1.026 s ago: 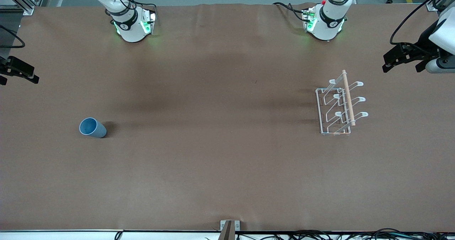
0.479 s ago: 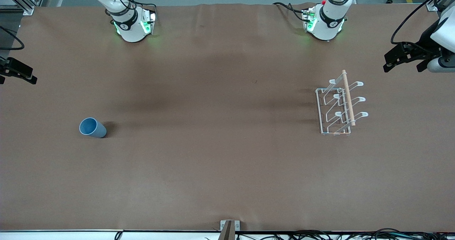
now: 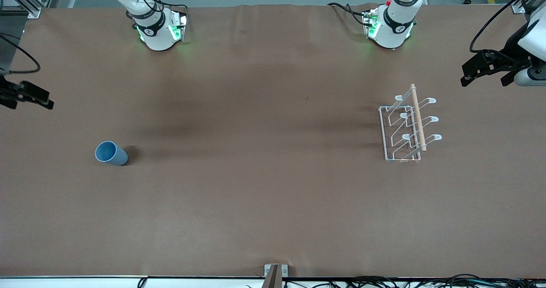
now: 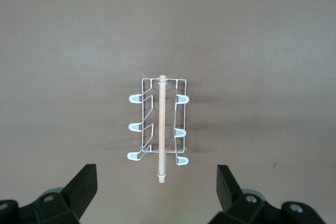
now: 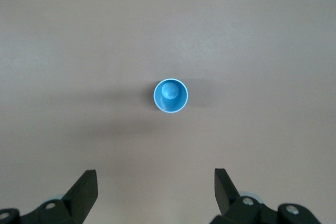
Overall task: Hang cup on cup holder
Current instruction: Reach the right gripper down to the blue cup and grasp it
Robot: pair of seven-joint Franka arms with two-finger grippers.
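Observation:
I should get the light-blue cup (image 3: 111, 153) onto the cup holder, so my right gripper grabs its rim next.
The light-blue cup (image 3: 111, 153) stands upright, mouth up, on the brown table toward the right arm's end; in the right wrist view the cup (image 5: 170, 96) sits well apart from the open fingers. My right gripper (image 3: 27, 104) (image 5: 155, 174) is open and empty, up over the table's edge at that end. The white wire cup holder (image 3: 405, 130) with its wooden rod (image 3: 418, 117) stands toward the left arm's end and shows in the left wrist view (image 4: 159, 129). My left gripper (image 3: 486, 78) (image 4: 156, 174) is open and empty, up over the table at that end.
The brown table cover (image 3: 264, 173) stretches wide between the cup and the cup holder. The two arm bases (image 3: 158, 30) (image 3: 390, 27) stand along the edge farthest from the front camera. Cables lie along the nearest edge.
My right gripper has shifted a little inward over the table, toward the cup. The left gripper, the cup and the cup holder have hardly moved.

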